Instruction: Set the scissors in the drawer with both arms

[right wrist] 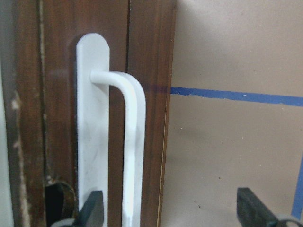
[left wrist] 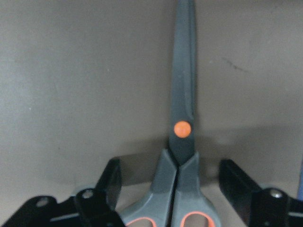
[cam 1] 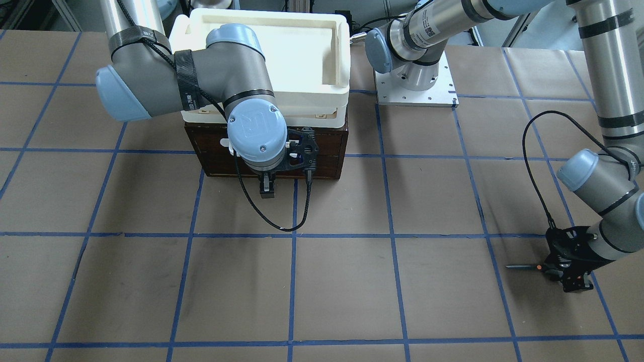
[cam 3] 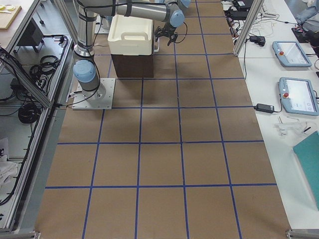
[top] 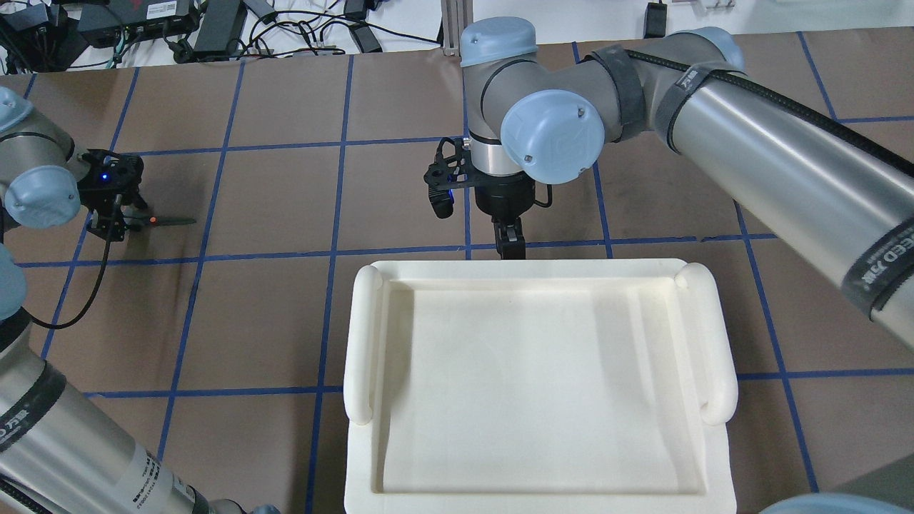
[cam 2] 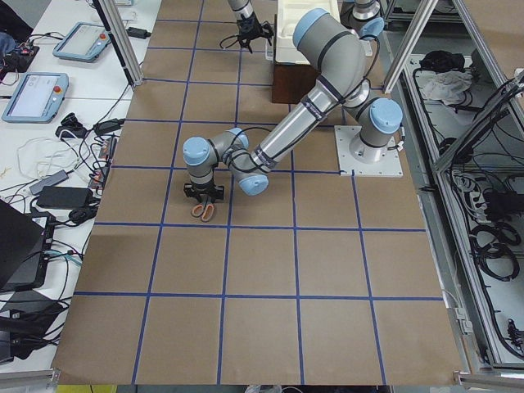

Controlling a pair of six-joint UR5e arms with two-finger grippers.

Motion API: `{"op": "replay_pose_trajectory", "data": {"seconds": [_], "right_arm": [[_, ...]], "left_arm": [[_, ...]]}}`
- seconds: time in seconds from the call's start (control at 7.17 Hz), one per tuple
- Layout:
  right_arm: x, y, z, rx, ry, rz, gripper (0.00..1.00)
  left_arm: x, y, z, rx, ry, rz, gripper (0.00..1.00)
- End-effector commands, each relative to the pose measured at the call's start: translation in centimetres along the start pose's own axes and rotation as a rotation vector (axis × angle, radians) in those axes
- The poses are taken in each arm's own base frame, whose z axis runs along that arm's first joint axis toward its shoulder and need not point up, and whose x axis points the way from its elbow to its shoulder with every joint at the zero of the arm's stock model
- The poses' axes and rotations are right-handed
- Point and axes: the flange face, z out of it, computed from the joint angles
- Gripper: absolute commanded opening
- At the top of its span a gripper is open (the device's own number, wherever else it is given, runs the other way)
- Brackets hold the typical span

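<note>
My left gripper needs to place the scissors in the drawer (cam 1: 322,151), so next it should grab their grey handles just below the orange pivot (cam 1: 539,266).
The scissors (cam 1: 524,266) lie flat on the brown table at my far left, blades shut. They also show in the overhead view (top: 170,221) and the left wrist view (left wrist: 182,118). My left gripper (cam 1: 575,281) is low over their grey handles, open, with one finger on each side (left wrist: 175,191). The dark brown drawer (cam 1: 322,151) is shut, under a white foam tray (cam 1: 282,85). My right gripper (cam 1: 266,190) is open in front of the drawer's face. The white bar handle (right wrist: 130,142) stands between its fingers, close to one fingertip (right wrist: 92,208).
The white foam tray (top: 535,385) fills the lower middle of the overhead view and hides the drawer there. Blue tape lines grid the brown table. The left arm's base plate (cam 1: 415,83) is bolted beside the drawer unit. A black cable loops under the right wrist (cam 1: 282,221).
</note>
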Motion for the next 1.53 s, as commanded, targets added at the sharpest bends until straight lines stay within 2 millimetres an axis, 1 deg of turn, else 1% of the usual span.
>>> {"op": "replay_pose_trajectory", "data": {"seconds": [0.0,0.14,0.28,0.42,0.7,0.84,1.12,1.26,1.4], "right_arm": [[0.4,-0.1,0.7,-0.001,-0.005,-0.001,1.00],[0.4,0.1,1.9,-0.004,-0.020,0.002,1.00],[0.4,0.1,2.1,-0.008,-0.016,0.002,1.00],[0.4,0.1,2.1,-0.008,-0.016,0.002,1.00],[0.6,0.1,1.8,-0.008,0.006,-0.003,1.00],[0.8,0.0,1.7,-0.006,0.016,-0.007,1.00],[1.0,0.0,1.5,-0.004,0.032,-0.009,1.00],[1.3,0.3,1.3,0.003,0.043,-0.009,1.00],[1.7,0.6,0.3,0.011,0.060,-0.005,1.00]], "left_arm": [[-0.1,-0.1,-0.6,-0.004,-0.006,0.008,0.00],[-0.2,-0.6,-0.9,-0.001,-0.008,0.016,0.00],[-0.5,-1.2,-1.8,-0.008,-0.018,0.025,0.00],[-0.9,-2.1,-3.5,-0.020,-0.038,0.039,0.00],[-2.3,-5.5,-7.3,-0.054,-0.087,0.092,0.00],[-2.4,-6.3,-8.3,-0.054,-0.092,0.101,0.00],[-2.3,-7.2,-9.8,-0.043,-0.106,0.101,0.00],[-2.3,-7.2,-9.9,-0.043,-0.103,0.101,0.00],[-2.2,-7.1,-9.9,-0.043,-0.103,0.101,0.00]]}}
